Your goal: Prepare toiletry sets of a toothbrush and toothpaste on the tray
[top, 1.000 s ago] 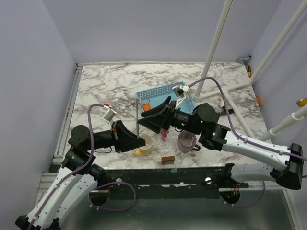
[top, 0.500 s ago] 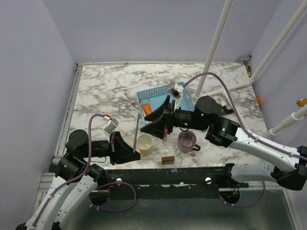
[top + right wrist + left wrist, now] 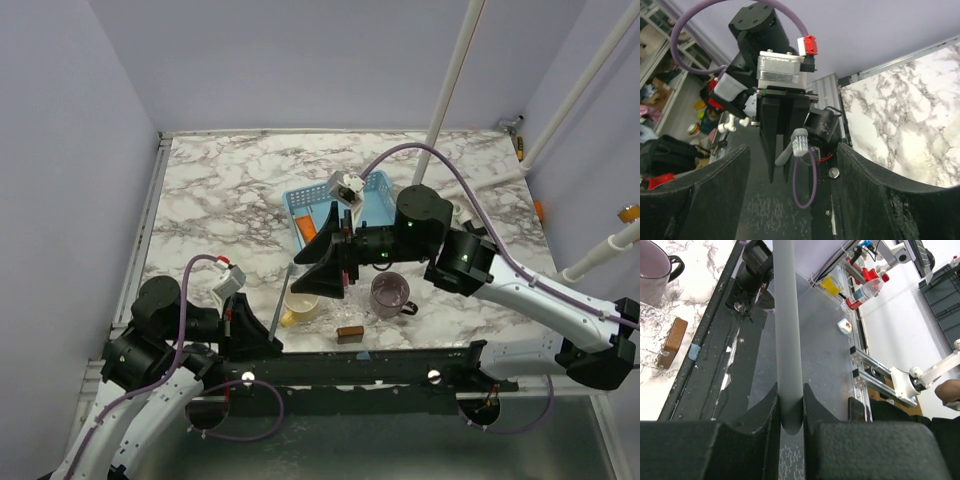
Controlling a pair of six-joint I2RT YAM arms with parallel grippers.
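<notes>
The right gripper would miss the toothbrush's head if it closed now, because the bristle head of the toothbrush is just beyond its fingers. It needs to first move about 2 cm down and about 2 cm back toward its own base.
The toothbrush [image 3: 282, 305] is a thin grey-blue stick that my left gripper [image 3: 262, 338] is shut on at its handle end, near the table's front edge. In the left wrist view the handle [image 3: 788, 330] runs straight up from between the jaws of my left gripper [image 3: 790, 396]. My right gripper [image 3: 302, 262] stands wide open, facing the bristle head [image 3: 800, 141], which shows between its fingers [image 3: 715, 192] without touching them. The light blue tray [image 3: 385, 212] lies behind, with an orange toothpaste [image 3: 308, 228] inside. A pink toothpaste [image 3: 346, 282] shows partly behind my right gripper.
A yellow mug [image 3: 300, 306] sits just right of the brush and a purple-grey mug [image 3: 390, 296] under my right arm. A small brown block [image 3: 349, 333] lies at the front edge, also the brown block [image 3: 672, 341] in the left wrist view. White poles [image 3: 450, 90] rise at back right.
My left arm has drawn back toward the near edge with the toothbrush, lifting it away from the yellow mug. My right gripper has moved toward the near edge, to the brush head, and opened wider.
</notes>
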